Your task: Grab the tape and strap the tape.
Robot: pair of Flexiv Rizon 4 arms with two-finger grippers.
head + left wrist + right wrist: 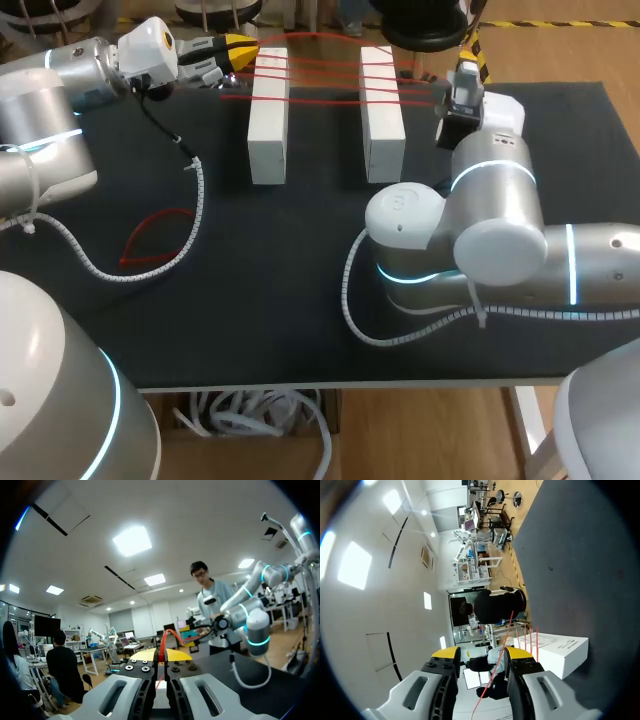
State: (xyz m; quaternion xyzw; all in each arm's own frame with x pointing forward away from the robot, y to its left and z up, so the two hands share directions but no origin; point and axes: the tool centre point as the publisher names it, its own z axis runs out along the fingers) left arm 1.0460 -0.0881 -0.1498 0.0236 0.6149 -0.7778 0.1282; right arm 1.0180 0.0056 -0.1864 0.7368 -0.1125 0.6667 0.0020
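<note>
The red tape is to be strapped into a loop, so the robot's right gripper next needs to grab the tape by its loose end.
Red tape (322,68) runs in several strands across two upright white blocks (268,115) (381,110) at the back of the black table. My left gripper (238,47) sits just left of the left block, shut on the tape's end; in the left wrist view the red tape (163,639) comes out from between its closed yellow tips (161,655). My right gripper (445,100) is just right of the right block. In the right wrist view it (482,654) stands open with one red strand (496,667) passing between its fingers, touching neither; the white block (555,652) is beside it.
A loose loop of red tape (152,240) lies on the black table mat (280,270) at the left. White coiled cables (195,215) (350,295) trail from both arms across the mat. My right arm's big elbow (470,235) fills the right middle.
</note>
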